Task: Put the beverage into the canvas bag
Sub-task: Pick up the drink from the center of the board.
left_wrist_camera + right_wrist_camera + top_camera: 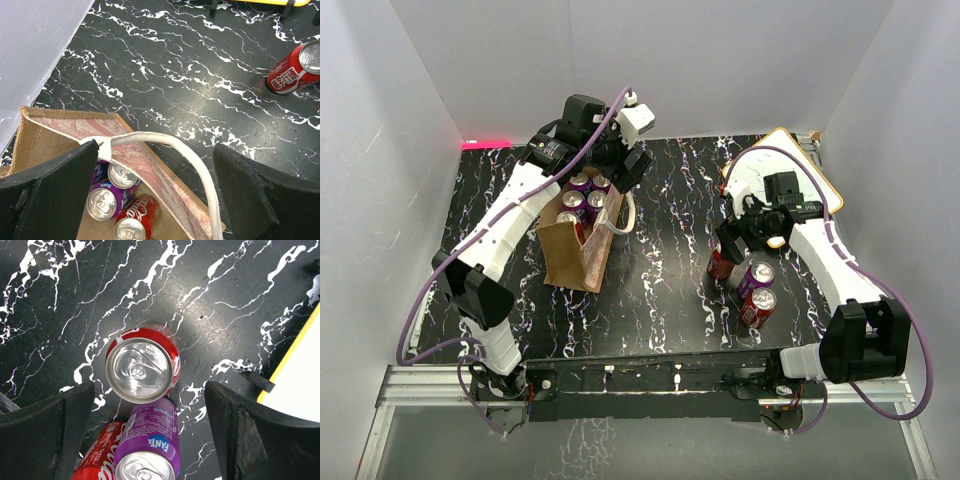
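Most of the can's silver lid [139,370] is beyond both of my fingertips. My right gripper will move lower before it closes on the upright red can [169,342].
The brown canvas bag [570,255] stands open at the left, with several purple and red beverage cans [586,196] inside. My left gripper [626,172] hovers open over the bag's far edge. In the left wrist view its cream handle [172,147] arches between the wide-open fingers [55,192], above a purple can [103,202] and a red can [134,224] in the bag [60,130]. My right gripper [738,245] is open above a red can [142,369] standing upright on the table. A purple Fanta can [150,442] and another red can [97,460] stand close in front of it, between the open jaws [150,425].
A white board with a yellow rim [790,165] lies at the back right, its edge also in the right wrist view [300,372]. White walls close in the black marbled table [660,290] on three sides. A red light strip [485,143] glows at the back left.
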You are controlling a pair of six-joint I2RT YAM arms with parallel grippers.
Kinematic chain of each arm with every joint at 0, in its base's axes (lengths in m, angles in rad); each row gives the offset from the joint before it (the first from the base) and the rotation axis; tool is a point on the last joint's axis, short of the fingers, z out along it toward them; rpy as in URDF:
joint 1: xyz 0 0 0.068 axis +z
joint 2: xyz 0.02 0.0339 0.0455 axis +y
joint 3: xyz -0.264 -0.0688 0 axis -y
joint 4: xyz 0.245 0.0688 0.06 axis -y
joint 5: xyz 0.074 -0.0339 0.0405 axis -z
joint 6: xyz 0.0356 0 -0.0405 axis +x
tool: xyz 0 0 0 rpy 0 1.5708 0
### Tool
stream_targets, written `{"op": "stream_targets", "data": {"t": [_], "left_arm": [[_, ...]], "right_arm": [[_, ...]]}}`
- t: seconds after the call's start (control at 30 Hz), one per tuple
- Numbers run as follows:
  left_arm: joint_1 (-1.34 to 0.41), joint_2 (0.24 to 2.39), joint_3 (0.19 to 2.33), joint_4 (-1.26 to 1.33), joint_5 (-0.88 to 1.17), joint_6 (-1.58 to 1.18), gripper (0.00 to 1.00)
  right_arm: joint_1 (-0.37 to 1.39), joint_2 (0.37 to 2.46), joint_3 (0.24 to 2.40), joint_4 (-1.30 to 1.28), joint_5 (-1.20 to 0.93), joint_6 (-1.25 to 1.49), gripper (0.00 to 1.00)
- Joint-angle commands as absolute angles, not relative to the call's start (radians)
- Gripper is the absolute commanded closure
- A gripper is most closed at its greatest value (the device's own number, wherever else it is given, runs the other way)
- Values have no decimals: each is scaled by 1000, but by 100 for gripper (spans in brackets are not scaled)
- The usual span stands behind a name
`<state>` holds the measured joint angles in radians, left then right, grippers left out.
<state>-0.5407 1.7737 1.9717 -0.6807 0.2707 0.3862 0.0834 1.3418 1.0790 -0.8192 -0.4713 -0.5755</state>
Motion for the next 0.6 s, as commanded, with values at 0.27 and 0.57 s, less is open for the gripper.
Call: {"op": "stream_targets", "data": {"t": [0.27,0.57], "left_arm": [[-525,1619,1901,-712,148,353,6],[-496,1521,1708,-733,256,220,13]], "right_arm": [[150,1365,1019,-704,-440,-525,7],[170,1405,1011,-673,-457,-510,18]]}}
